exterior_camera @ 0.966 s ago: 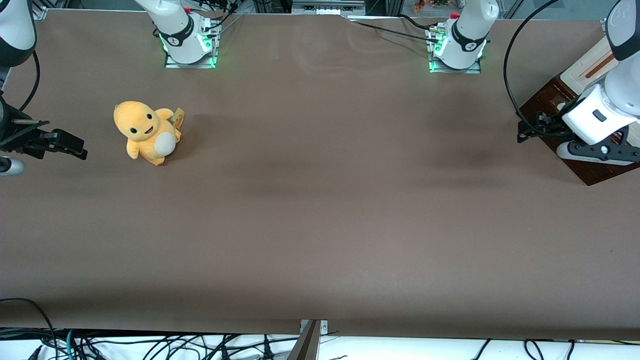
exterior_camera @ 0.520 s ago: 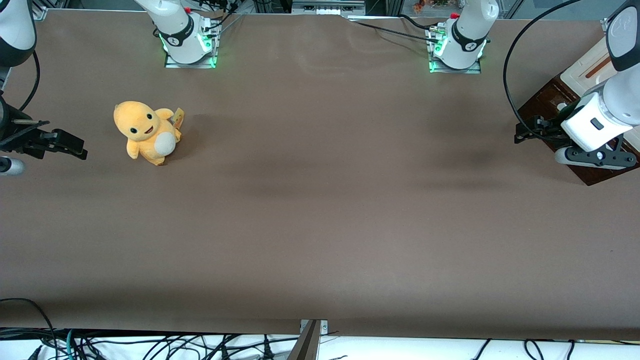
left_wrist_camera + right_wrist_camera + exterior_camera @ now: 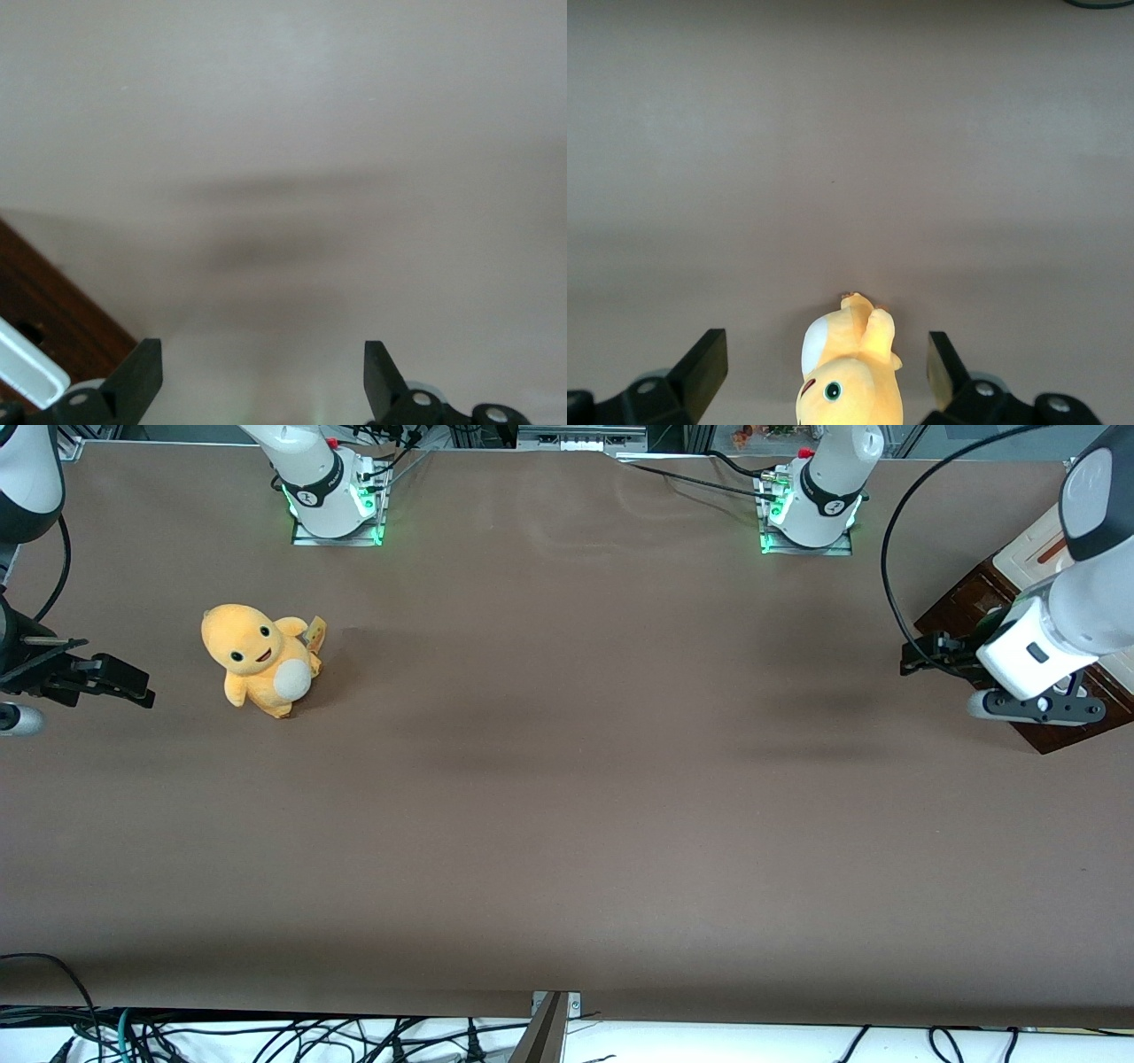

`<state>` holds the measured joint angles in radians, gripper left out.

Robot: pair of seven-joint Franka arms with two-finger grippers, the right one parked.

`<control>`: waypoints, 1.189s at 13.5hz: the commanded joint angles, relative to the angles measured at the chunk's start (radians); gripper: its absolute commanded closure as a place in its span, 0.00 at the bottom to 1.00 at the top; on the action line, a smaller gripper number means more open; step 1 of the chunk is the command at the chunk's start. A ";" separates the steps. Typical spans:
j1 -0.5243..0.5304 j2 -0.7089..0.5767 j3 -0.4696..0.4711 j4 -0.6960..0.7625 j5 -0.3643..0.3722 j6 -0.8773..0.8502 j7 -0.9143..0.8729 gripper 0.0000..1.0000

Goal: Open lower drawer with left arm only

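Note:
To open the lower drawer, my left gripper will next take hold of the dark-brown drawer (image 3: 66,310) by its long white bar handle (image 3: 32,365).
The lower drawer (image 3: 961,602) is a dark-brown wooden piece at the working arm's end of the table, largely covered by the left arm (image 3: 1054,624). Its brown corner (image 3: 55,312) and a bit of its white bar handle (image 3: 27,370) also show in the left wrist view. My gripper (image 3: 923,653) hangs high over the bare tablecloth just off the drawer's edge, toward the table's middle. It is open (image 3: 263,354), its fingers wide apart with only cloth between them, and it touches nothing. The cream-white upper drawer (image 3: 1032,545) lies beside the arm, farther from the camera.
An orange plush toy (image 3: 260,658) sits toward the parked arm's end of the table, seen also in the right wrist view (image 3: 849,372). Two white arm bases with green lights (image 3: 335,500) (image 3: 811,505) stand along the edge farthest from the camera. A black cable (image 3: 895,531) loops above the gripper.
The left arm has lowered the gripper a little, with hardly any sideways movement. The drawer has not visibly moved.

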<state>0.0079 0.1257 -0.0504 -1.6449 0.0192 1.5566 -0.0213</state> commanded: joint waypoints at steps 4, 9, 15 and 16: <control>-0.003 0.152 -0.003 0.020 0.275 -0.142 -0.055 0.00; -0.017 0.314 -0.008 0.004 0.518 -0.251 -0.279 0.00; -0.118 0.486 -0.009 -0.156 0.764 -0.290 -0.863 0.00; -0.118 0.503 -0.009 -0.189 0.819 -0.290 -0.911 0.00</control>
<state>-0.1035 0.5992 -0.0644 -1.7815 0.7462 1.2822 -0.8263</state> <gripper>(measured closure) 0.000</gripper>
